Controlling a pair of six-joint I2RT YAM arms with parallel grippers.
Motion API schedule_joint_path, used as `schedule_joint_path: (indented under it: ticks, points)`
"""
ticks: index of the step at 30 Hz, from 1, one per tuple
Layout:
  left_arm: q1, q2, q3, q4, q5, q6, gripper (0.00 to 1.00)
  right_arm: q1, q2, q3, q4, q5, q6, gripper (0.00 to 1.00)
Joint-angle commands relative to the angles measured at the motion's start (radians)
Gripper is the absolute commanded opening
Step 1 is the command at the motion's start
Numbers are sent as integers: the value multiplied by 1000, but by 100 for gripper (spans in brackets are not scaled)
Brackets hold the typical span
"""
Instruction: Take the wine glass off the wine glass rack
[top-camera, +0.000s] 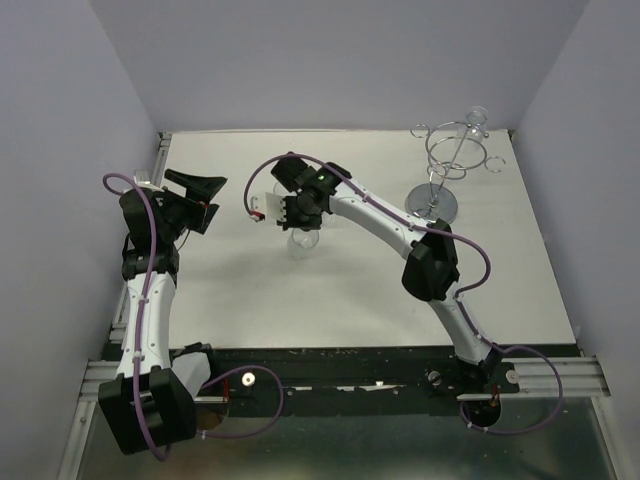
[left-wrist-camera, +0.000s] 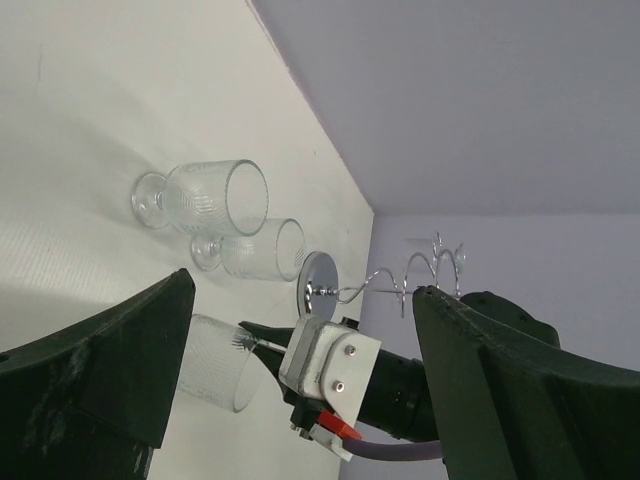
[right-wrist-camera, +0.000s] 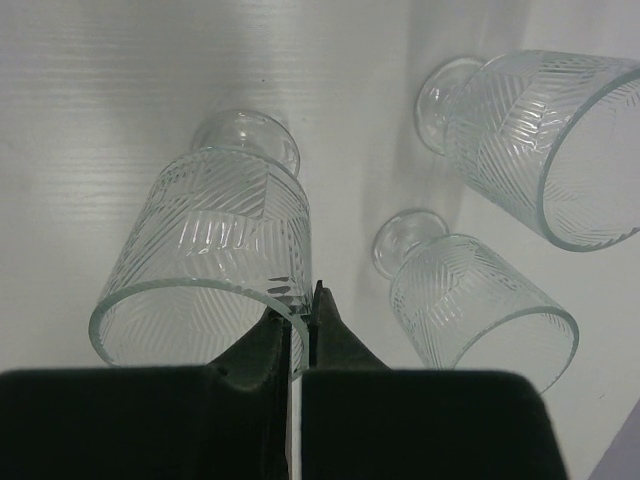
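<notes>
The ribbed wine glass (top-camera: 300, 241) is upright with its foot at the flat table and would stay standing, so the robot's right gripper should open now.
My right gripper (right-wrist-camera: 303, 300) is shut on the rim of a ribbed wine glass (right-wrist-camera: 215, 250), one finger inside the bowl and one outside. The glass is upright with its foot at or just above the white table. From above, the gripper (top-camera: 298, 222) and this glass (top-camera: 300, 241) are at table centre-left. The chrome wine glass rack (top-camera: 452, 155) stands at the far right on its mirrored disc base (top-camera: 432, 203), well away from the held glass. My left gripper (top-camera: 205, 190) is open and empty at the left, facing the scene (left-wrist-camera: 300, 290).
Two more ribbed glasses (right-wrist-camera: 540, 140) (right-wrist-camera: 470, 295) stand upright on the table just beyond the held one; they also show in the left wrist view (left-wrist-camera: 205, 197) (left-wrist-camera: 255, 250). Another clear glass seems to hang on the rack's far ring (top-camera: 477, 118). Purple walls enclose the table.
</notes>
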Motion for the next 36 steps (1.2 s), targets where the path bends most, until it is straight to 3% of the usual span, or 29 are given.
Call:
schedule_joint_path:
  ticks: [1,30,36]
  points:
    - [11,-23,-12,-9,-27,7,99,6,15,2,7,35,13,8]
    - [9,-5,-13,-22,-53,67,99,7,-38,-62,97,61,74,23]
    - [9,-8,4,-48,-61,120,99,6,-50,-50,105,65,94,33]
